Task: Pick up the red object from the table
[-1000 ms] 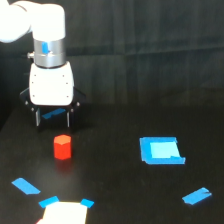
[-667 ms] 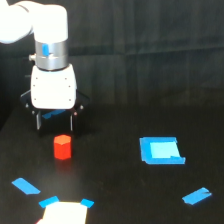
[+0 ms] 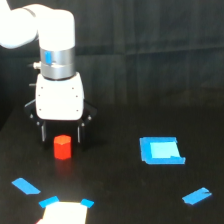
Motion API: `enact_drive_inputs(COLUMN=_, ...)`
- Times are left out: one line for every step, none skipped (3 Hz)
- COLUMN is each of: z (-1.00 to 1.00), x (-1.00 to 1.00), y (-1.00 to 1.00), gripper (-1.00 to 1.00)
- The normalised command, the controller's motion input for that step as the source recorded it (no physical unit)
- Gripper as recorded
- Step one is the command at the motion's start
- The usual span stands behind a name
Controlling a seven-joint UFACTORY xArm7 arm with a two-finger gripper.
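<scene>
I will grip the red object with my gripper next, by its opposite upright sides, to pick it up from the table.
The red object [image 3: 62, 147] is a small stubby red-orange block standing on the black table [image 3: 120, 190] at the exterior view's left. My gripper [image 3: 62, 134] hangs directly over it, white body above and dark fingers [image 3: 43, 131] spread to either side of the block. The jaws stand open, and the fingertips reach down to about the block's top. Nothing is held.
A blue square patch [image 3: 161, 150] lies to the exterior view's right of the block. Blue tape strips lie near the front left [image 3: 25, 186] and front right [image 3: 196, 196]. A pale sheet with blue corners [image 3: 64, 210] sits at the bottom edge.
The gripper has come down and forward over the red object, so its fingers now straddle the block. The block itself has not moved.
</scene>
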Motion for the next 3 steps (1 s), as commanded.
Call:
enact_drive_inputs(z=-0.41, x=0.48, y=-0.38, gripper=-0.44)
enact_drive_inputs(z=-0.34, x=0.07, y=0.26, gripper=-1.00)
enact_drive_inputs(z=-0.24, x=0.14, y=0.05, gripper=-0.89)
